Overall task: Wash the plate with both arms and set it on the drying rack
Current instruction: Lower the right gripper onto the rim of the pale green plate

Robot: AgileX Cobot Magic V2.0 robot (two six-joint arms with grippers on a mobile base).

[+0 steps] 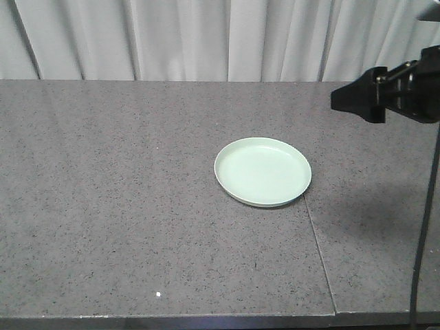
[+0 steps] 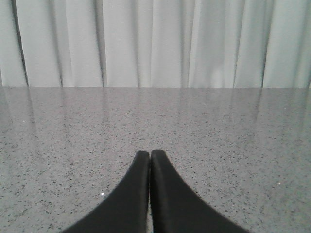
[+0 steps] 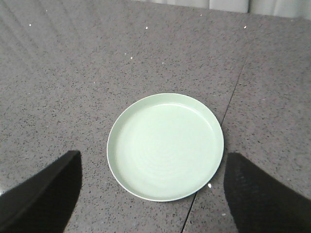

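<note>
Next, my right gripper picks up the plate [image 1: 262,170] by its rim [image 1: 302,191]. Then I wash the plate and place it on the drying rack.
The pale mint-green plate [image 1: 262,170] lies flat on the grey speckled counter, right of centre. From the right wrist view the plate [image 3: 165,145] sits between and just beyond the spread black fingers of my right gripper [image 3: 154,158], which is open and empty, hovering above it. In the front view the right gripper [image 1: 357,102] shows as black parts at the upper right edge, above and to the right of the plate. My left gripper [image 2: 149,154] is shut with nothing between its fingers, pointing over bare counter toward the curtain. The drying rack is out of view.
A thin seam [image 1: 320,251] in the counter runs from the plate's near right edge to the front edge. A white pleated curtain [image 1: 206,38] hangs behind the counter. A black cable [image 1: 425,227] hangs down at the right edge.
</note>
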